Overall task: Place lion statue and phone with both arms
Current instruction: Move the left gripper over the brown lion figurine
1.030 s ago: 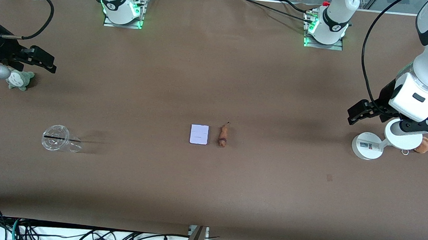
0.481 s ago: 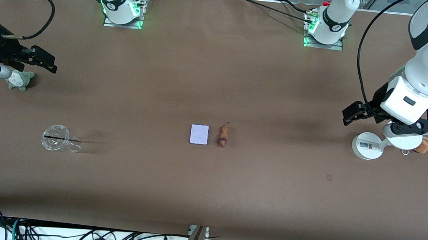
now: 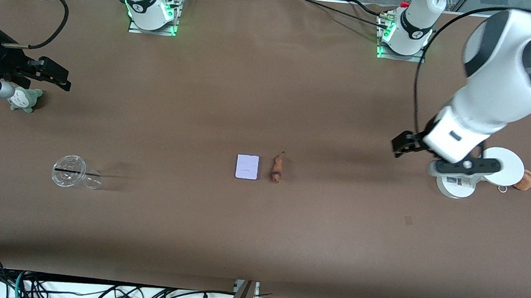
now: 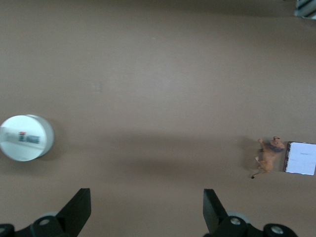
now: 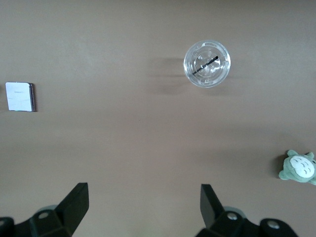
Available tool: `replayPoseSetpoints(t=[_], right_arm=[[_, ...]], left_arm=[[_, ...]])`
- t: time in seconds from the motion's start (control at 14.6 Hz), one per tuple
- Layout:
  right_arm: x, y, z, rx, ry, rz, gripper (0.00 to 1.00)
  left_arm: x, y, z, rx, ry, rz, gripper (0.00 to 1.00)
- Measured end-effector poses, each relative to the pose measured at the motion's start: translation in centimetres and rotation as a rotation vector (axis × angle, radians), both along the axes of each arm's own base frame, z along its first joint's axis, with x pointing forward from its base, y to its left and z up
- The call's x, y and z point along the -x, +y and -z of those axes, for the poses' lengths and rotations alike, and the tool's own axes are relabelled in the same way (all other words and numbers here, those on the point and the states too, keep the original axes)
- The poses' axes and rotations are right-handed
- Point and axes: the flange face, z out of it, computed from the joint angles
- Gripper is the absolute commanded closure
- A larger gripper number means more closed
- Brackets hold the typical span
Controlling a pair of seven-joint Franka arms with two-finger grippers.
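My left gripper grabs the lion statue by its maned neck next, which leaves its legs free to stand on the tabletop.
The phone, a pale flat rectangle, lies in the middle of the table. The small brown-orange lion statue lies beside it, toward the left arm's end. Both show in the left wrist view, the lion and the phone. My left gripper is open and empty over bare table between the lion and the white stand; its fingers are wide apart in its own view. My right gripper is open and empty over the right arm's end of the table. The phone also shows in the right wrist view.
A white round stand and a tan plush with keyring sit at the left arm's end. A grey-green plush lies under the right arm. A clear plastic cup lies nearer the front camera.
My left arm has swung from over the white stand toward the middle of the table. The right arm has hardly moved. The phone and lion have not moved.
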Motion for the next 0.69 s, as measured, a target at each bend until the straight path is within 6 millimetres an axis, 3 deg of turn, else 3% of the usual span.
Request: replayPoseSetpoints(t=[0.34,0.55,0.69], right_arm=[[0.0,0.0,0.0,0.000,0.000,0.000,0.00],[0.0,0.0,0.0,0.000,0.000,-0.001,0.00],[0.0,0.1,0.0,0.000,-0.001,-0.001,0.00]], left_arm=[[-2.9,-11.6,8.5,0.022,-0.012,0.014,0.00],[-2.4,-19.0,14.1,0.067,-0.071,-0.015,0.00],[-1.5,-22.5,17.5,0.087,-0.089,-0.026,0.00]])
